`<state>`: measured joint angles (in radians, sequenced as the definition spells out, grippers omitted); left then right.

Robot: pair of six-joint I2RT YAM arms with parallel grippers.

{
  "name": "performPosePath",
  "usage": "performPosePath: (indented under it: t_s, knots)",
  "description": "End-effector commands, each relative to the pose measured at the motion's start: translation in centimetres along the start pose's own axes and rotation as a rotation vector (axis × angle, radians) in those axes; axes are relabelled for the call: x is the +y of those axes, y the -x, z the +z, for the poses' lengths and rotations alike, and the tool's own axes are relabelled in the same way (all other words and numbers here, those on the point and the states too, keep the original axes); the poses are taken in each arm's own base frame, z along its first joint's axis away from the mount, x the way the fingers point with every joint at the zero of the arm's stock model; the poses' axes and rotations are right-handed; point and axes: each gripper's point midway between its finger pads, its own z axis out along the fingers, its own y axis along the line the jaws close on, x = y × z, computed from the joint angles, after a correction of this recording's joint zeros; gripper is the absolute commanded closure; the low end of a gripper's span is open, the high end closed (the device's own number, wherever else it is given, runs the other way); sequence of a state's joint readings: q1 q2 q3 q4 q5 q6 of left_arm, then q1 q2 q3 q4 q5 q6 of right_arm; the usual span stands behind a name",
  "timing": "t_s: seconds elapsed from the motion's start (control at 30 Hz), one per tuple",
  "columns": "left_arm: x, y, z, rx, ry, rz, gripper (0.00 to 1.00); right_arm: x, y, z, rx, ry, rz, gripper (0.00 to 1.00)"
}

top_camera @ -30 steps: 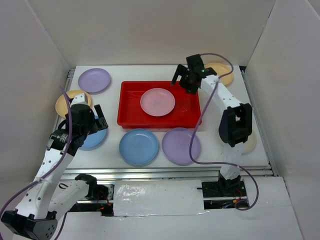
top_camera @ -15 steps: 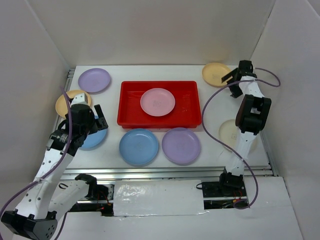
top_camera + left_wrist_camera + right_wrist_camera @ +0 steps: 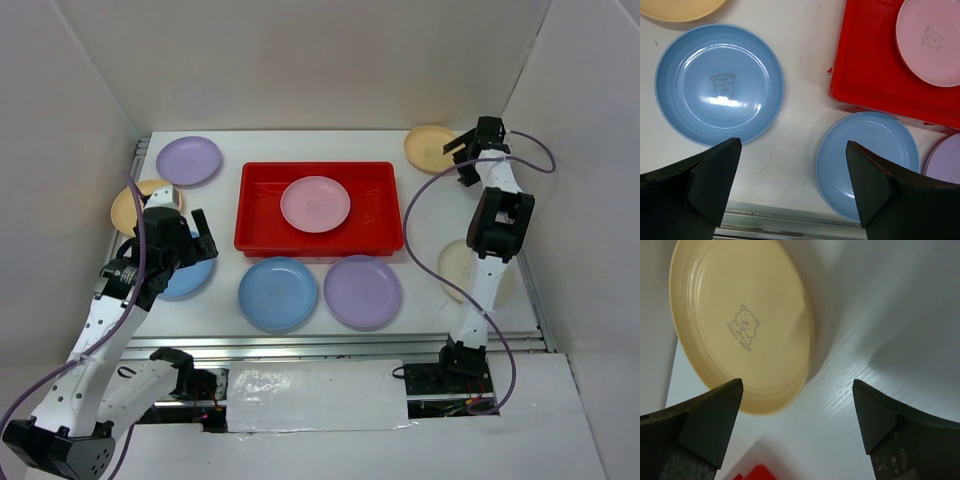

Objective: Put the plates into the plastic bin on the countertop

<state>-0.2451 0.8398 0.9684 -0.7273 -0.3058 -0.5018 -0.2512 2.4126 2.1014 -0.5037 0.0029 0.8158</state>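
My right gripper is still too high to close on the yellow plate: its fingers are above the plate's rim (image 3: 453, 158) (image 3: 801, 388), a few centimetres over the white tabletop. It will first lower.
The red plastic bin (image 3: 262, 200) sits mid-countertop with a pink plate (image 3: 315, 203) lying in it. Around it on the white top lie two lilac plates (image 3: 188, 160) (image 3: 362, 291), two light blue plates (image 3: 278, 293) (image 3: 190, 278), an orange-yellow plate (image 3: 130, 205), a yellow plate (image 3: 430, 147) and a cream plate (image 3: 458, 265). My left gripper (image 3: 198, 238) (image 3: 792, 146) hangs open above the gap between the two blue plates (image 3: 720, 90) (image 3: 867, 160). Over the right edge of the yellow plate (image 3: 740, 325), my right gripper (image 3: 460, 160) (image 3: 797, 384) is open and holds nothing.
White walls close in the countertop on three sides, and the right one is close to my right arm. A metal rail (image 3: 780, 225) runs along the near edge. The right arm partly covers the cream plate, and the left arm covers part of the orange-yellow one.
My right arm has swung from the bin's back right corner out to the yellow plate at the back right. The left arm has stayed put, and the plates have not moved.
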Motion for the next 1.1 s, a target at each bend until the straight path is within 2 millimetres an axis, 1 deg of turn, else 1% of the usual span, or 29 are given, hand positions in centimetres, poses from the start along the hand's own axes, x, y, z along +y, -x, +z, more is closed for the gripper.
performPosePath:
  t_s: [0.0,0.1,0.2,0.23,0.3,0.33,0.37,0.4,0.57,0.6,0.63,0.67,0.7,0.73,0.77,0.8,0.83,0.87,0.93,0.97,1.0,1.03,1.07]
  knots:
    - [-0.9,1.1,-0.2,-0.043,-0.046,0.006,0.01,-0.1,-0.3,1.9,0.009,-0.012,0.048,0.03]
    - [-1.0,1.1,-0.2,-0.042,-0.051,0.006,0.01,-0.3,-0.4,2.8,0.015,-0.023,0.08,0.1]
    - [-1.0,1.1,-0.2,-0.041,-0.052,0.008,0.01,-0.4,-1.0,3.3,0.028,-0.034,0.091,0.21]
    - [-1.0,1.1,-0.2,-0.043,-0.053,0.009,0.01,-0.3,-1.2,3.4,0.031,-0.034,0.088,0.32]
    - [-1.1,1.1,-0.2,-0.041,-0.057,0.009,0.01,-0.3,-1.7,3.4,0.039,-0.037,0.082,0.46]
    - [-1.0,1.1,-0.2,-0.041,-0.055,0.008,0.01,-0.5,-1.7,3.4,0.034,-0.051,0.08,0.61]
    - [-1.1,1.0,-0.2,-0.04,-0.055,0.007,0.01,-0.4,-2.0,3.4,0.035,-0.052,0.074,0.66]
    - [-1.0,1.0,-0.2,-0.039,-0.051,0.008,0.01,-0.4,-2.1,3.3,0.037,-0.058,0.073,0.68]
    - [-1.0,1.0,-0.2,-0.038,-0.049,0.008,0.01,-0.9,-2.3,2.4,0.031,-0.084,0.069,0.69]
    - [-0.9,1.0,-0.2,-0.038,-0.047,0.006,0.01,-0.8,-2.2,2.3,0.03,-0.081,0.071,0.73]
    - [-0.9,1.0,-0.2,-0.038,-0.049,0.006,0.01,-0.6,-2.2,2.0,0.03,-0.077,0.07,0.9]
    - [-0.9,1.0,-0.2,-0.04,-0.048,0.006,0.01,-0.3,-1.8,1.4,0.021,-0.07,0.075,0.97]
    - [-1.0,1.0,-0.2,-0.039,-0.051,0.008,0.01,0.3,-1.6,0.9,0.015,-0.059,0.072,1.0]
    - [-1.0,1.0,-0.2,-0.036,-0.051,0.009,0.01,0.9,-1.5,0.3,0.005,-0.047,0.065,1.0]
    - [-1.0,1.0,-0.1,-0.034,-0.049,0.007,0.01,1.9,-0.8,-1.3,-0.02,-0.026,0.06,1.0]
    - [-1.0,1.0,-0.1,-0.034,-0.049,0.007,0.01,2.8,-0.7,-2.4,-0.033,-0.006,0.052,1.0]
    - [-1.0,1.0,-0.2,-0.036,-0.05,0.008,0.01,4.1,-0.1,-3.6,-0.062,0.03,0.048,1.0]
    - [-1.0,0.9,-0.1,-0.031,-0.046,0.009,0.01,5.4,0.9,-6.1,-0.101,0.06,0.043,1.0]
    - [-0.8,0.9,0.0,-0.032,-0.04,0.007,0.01,7.4,1.7,-9.1,-0.146,0.106,0.035,1.0]
    - [-0.8,1.0,0.0,-0.034,-0.035,0.005,0.01,8.8,2.7,-12.0,-0.183,0.144,0.031,1.0]
    - [-0.8,1.0,0.0,-0.035,-0.034,0.005,0.01,9.5,3.2,-13.7,-0.209,0.159,0.024,1.0]
    - [-0.7,1.0,-0.1,-0.037,-0.032,0.002,0.01,10.5,2.8,-15.1,-0.216,0.183,0.001,1.0]
    - [-0.6,1.0,-0.1,-0.041,-0.027,0.0,0.01,11.6,3.1,-17.6,-0.238,0.217,-0.03,1.0]
